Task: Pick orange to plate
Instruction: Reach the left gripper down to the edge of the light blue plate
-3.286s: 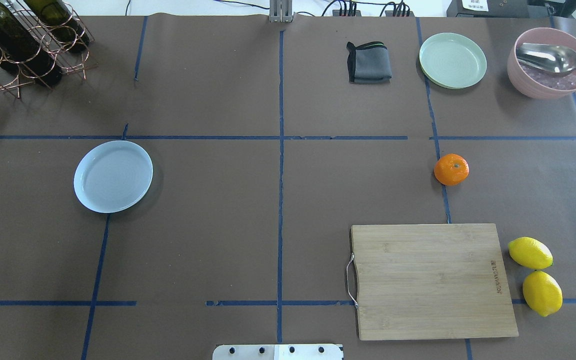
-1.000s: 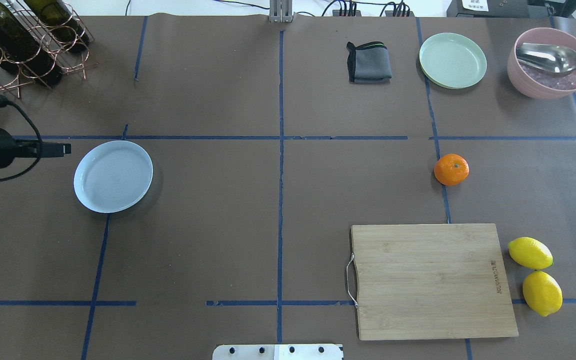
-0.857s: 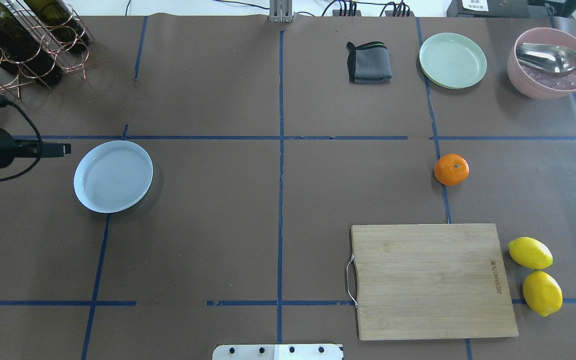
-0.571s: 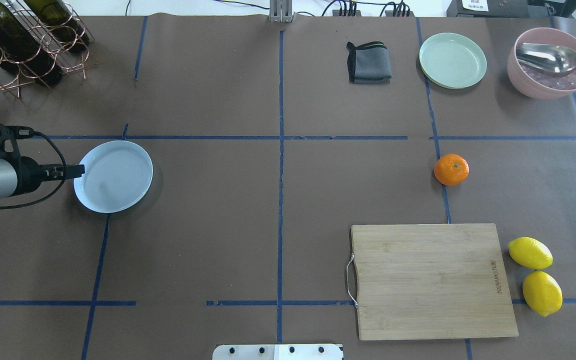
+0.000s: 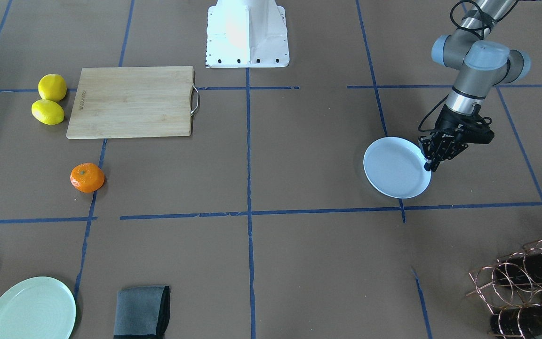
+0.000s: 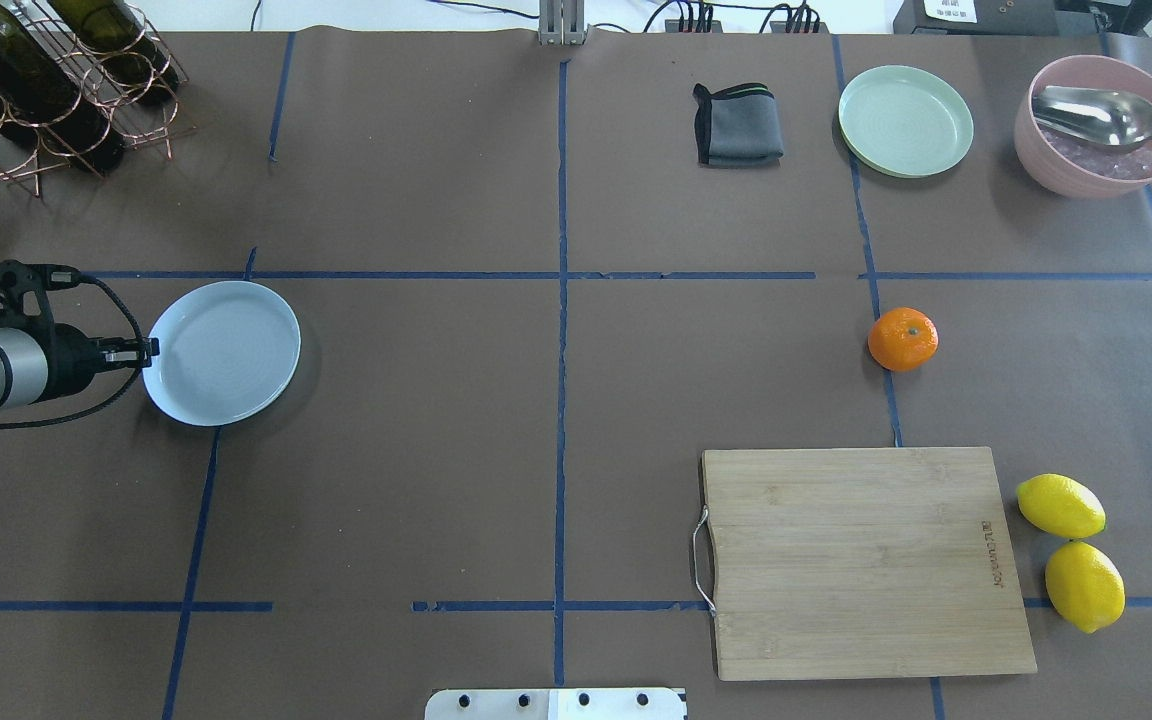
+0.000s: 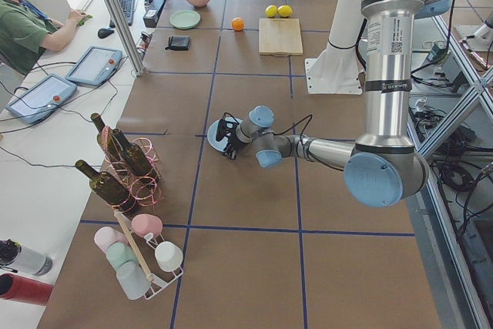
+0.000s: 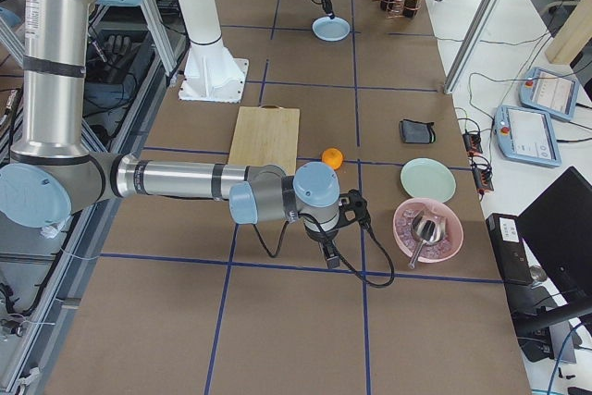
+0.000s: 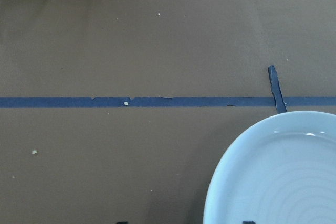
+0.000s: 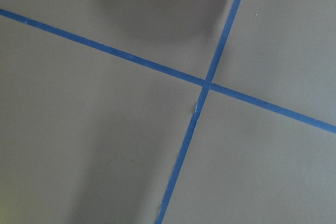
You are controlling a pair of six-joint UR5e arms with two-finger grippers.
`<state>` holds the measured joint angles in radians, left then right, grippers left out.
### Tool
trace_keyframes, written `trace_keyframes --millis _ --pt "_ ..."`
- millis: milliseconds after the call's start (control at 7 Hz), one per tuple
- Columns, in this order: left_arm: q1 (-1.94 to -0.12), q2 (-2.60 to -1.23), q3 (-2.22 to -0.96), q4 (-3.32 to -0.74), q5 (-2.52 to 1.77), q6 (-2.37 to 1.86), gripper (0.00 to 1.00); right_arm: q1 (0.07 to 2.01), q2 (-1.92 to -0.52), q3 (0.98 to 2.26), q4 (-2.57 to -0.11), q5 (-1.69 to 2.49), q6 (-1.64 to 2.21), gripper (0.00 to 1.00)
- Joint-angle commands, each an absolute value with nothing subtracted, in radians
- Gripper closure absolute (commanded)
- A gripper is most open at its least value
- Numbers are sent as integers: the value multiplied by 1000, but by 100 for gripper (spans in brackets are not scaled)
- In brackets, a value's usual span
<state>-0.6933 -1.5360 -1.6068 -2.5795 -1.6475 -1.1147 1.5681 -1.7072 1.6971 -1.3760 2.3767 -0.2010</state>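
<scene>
My left gripper needs to take hold of the pale bluish plate by its rim (image 5: pixel 428 178) next, and then it needs to bring the plate closer to the orange (image 5: pixel 87 177).
The orange (image 6: pixel 903 339) (image 5: pixel 87 177) lies alone on the brown table on the right side, beyond the cutting board. The pale bluish plate (image 6: pixel 221 352) (image 5: pixel 395 167) sits empty on the left side. My left gripper (image 6: pixel 146 350) (image 5: pixel 428 162) is down at the plate's left rim. In the left wrist view its fingertips (image 9: pixel 248 222) stand apart at the bottom edge, with the plate's rim (image 9: pixel 207 211) between them, and it is closing on the rim. My right gripper (image 8: pixel 331 256) shows only in the exterior right view, near the pink bowl; I cannot tell its state.
A wooden cutting board (image 6: pixel 866 560) lies at the near right, with two lemons (image 6: pixel 1061 505) beside it. At the far right are a green plate (image 6: pixel 905 120), a pink bowl with a spoon (image 6: pixel 1101 125) and a grey cloth (image 6: pixel 738 125). A wine rack (image 6: pixel 46 80) stands far left.
My left arm came in from the left and dropped to the plate's left rim. The plate has shifted slightly to the left. The orange has not moved.
</scene>
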Motion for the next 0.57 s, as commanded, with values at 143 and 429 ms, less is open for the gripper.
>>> trace_keyframes --millis 143,429 --pt "-692 -1543 -1675 -2573 -1660 -1111 100 1568 -1707 1694 -1376 2376 -201 0" --pt "-692 -1642 -1700 -2542 -1660 -1123 100 1568 -1707 1694 -1376 2376 -201 0"
